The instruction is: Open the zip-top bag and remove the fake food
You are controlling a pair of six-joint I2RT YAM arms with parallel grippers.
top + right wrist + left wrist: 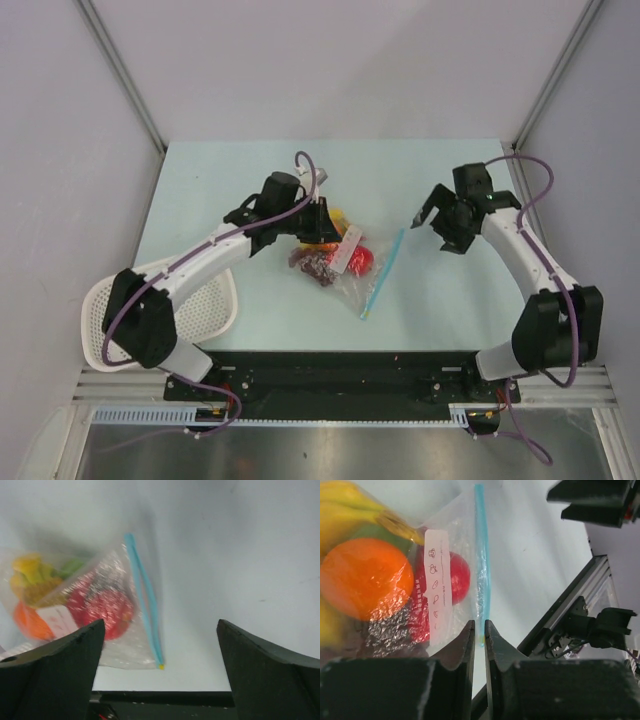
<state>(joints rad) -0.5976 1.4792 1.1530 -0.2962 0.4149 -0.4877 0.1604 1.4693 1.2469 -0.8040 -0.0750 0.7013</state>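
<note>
I will next grab the zip-top bag with my right gripper by its blue-teal zip strip [383, 272] [145, 597]. My left gripper can then take out the fake food.
The zip-top bag [347, 272] lies flat mid-table, its blue-teal zip strip [383, 272] along its right side and open. Inside is the fake food: an orange ball [365, 577], a red round piece [459, 577], a yellow banana [350, 500] and dark grapes [312, 262]. My left gripper [322, 228] is at the bag's far-left end, over the food. In the left wrist view its jaws [479, 627] are nearly together with the end of the zip strip showing in the slit. My right gripper [432, 228] is open and empty, to the right of the strip [145, 597], apart from it.
A white mesh basket [95, 310] sits at the near left beside the left arm's base. The black base rail [330, 375] runs along the table's near edge. Grey walls close in the back and both sides.
</note>
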